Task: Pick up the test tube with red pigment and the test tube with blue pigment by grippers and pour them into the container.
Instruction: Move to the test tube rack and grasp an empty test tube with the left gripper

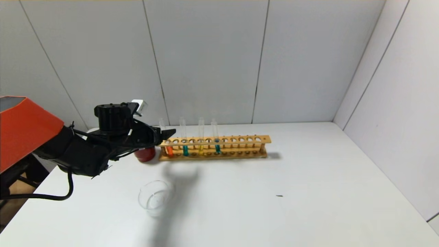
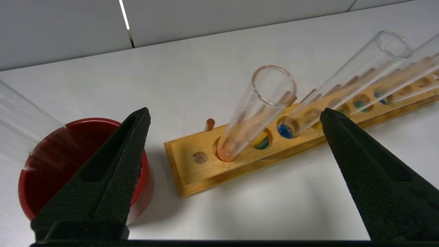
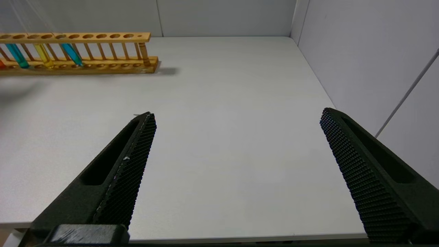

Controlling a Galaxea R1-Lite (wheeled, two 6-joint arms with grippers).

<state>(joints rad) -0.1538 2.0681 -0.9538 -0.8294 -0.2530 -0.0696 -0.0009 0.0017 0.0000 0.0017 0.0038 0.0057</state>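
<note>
My left gripper picks up the test tube by the bare upper part below its rim [image 2: 263, 98] next, since the wooden rack [image 2: 205, 164] encloses the tube's lower half.
The test tube with red pigment [image 1: 167, 148] stands in the end hole of the wooden rack [image 1: 240, 153], nearest my left arm. In the left wrist view this red tube [image 2: 255, 113] rises between the two fingers, touching neither. My left gripper [image 2: 235, 113] is open, level with the tube's upper part [image 1: 165, 134]. A test tube with blue pigment [image 1: 185, 149] stands two holes along [image 2: 285, 131], and a similar one [image 1: 217, 148] farther right. The container [image 1: 155, 198], a clear glass dish, sits nearer me on the table. My right gripper [image 3: 236, 115] hangs open over bare table.
A dark red cup [image 1: 145, 154] stands just off the rack's left end, under my left arm [image 2: 61, 164]. A yellow-liquid tube [image 1: 201, 147] stands between the two blue ones. Grey walls close the table's back and right side. A small dark speck [image 1: 279, 196] lies right of centre.
</note>
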